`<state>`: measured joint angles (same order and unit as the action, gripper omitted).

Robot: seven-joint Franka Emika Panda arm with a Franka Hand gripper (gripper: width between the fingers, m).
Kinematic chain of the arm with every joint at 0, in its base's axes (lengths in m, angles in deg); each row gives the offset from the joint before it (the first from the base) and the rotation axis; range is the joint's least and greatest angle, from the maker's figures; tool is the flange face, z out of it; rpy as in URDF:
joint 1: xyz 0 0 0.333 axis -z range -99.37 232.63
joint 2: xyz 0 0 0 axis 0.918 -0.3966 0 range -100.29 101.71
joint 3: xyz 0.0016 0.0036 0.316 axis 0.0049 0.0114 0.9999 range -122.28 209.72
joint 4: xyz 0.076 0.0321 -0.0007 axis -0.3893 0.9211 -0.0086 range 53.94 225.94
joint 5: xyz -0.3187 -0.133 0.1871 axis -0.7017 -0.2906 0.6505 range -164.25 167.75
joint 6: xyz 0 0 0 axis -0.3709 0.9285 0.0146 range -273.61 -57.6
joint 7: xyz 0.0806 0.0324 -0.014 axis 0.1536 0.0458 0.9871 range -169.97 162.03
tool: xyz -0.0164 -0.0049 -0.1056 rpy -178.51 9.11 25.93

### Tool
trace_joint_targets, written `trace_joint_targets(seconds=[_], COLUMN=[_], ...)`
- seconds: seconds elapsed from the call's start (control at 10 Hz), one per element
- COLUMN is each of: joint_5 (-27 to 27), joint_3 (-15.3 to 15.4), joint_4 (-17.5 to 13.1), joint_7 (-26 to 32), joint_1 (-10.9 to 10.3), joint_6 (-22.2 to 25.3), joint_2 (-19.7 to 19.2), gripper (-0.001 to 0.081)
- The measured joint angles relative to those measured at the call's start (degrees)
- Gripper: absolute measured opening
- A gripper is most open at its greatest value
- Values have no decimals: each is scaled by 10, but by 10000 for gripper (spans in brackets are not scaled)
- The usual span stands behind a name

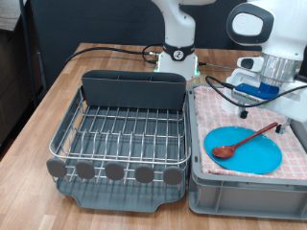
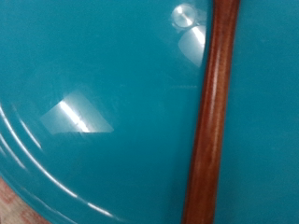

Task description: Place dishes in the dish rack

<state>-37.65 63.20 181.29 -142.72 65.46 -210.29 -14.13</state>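
My fingers hang above the wooden spoon's handle (image 1: 256, 134) (image 2: 213, 117), so closing now would miss the handle. My gripper moves lower, before it closes on the handle.
The bright-blue plate (image 1: 244, 150) lies flat on the pink checked cloth in the grey bin at the exterior view's right. The reddish-brown wooden spoon (image 1: 242, 141) lies across the plate, bowl towards the exterior view's left. The gripper (image 1: 261, 93) hangs over the far part of that bin, above and behind the plate. The wrist view is filled by the plate (image 2: 103, 103) with the spoon's handle (image 2: 210, 121) running across it; no fingers show there. The dish rack (image 1: 120, 134) stands at the exterior view's left with nothing in it. The white mug is not in view.
The grey bin (image 1: 245, 192) lined with checked cloth (image 1: 216, 105) sits right beside the rack. The robot's base (image 1: 177, 59) and cables are at the back of the wooden table (image 1: 38, 115). The rack's cutlery bin (image 1: 132, 88) is at its far end.
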Motion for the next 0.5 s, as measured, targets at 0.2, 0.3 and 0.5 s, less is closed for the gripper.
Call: trace_joint_targets(seconds=[0.2, 0.3, 0.5], joint_5=[-6, -12, -31], joint_3=[-3, -6, -19], joint_4=[-15, -21, -28], joint_7=[0, -4, -31], joint_1=[0, -2, -10], joint_6=[-2, -4, -14], joint_2=[-20, -29, -43], gripper=[802, 802, 802])
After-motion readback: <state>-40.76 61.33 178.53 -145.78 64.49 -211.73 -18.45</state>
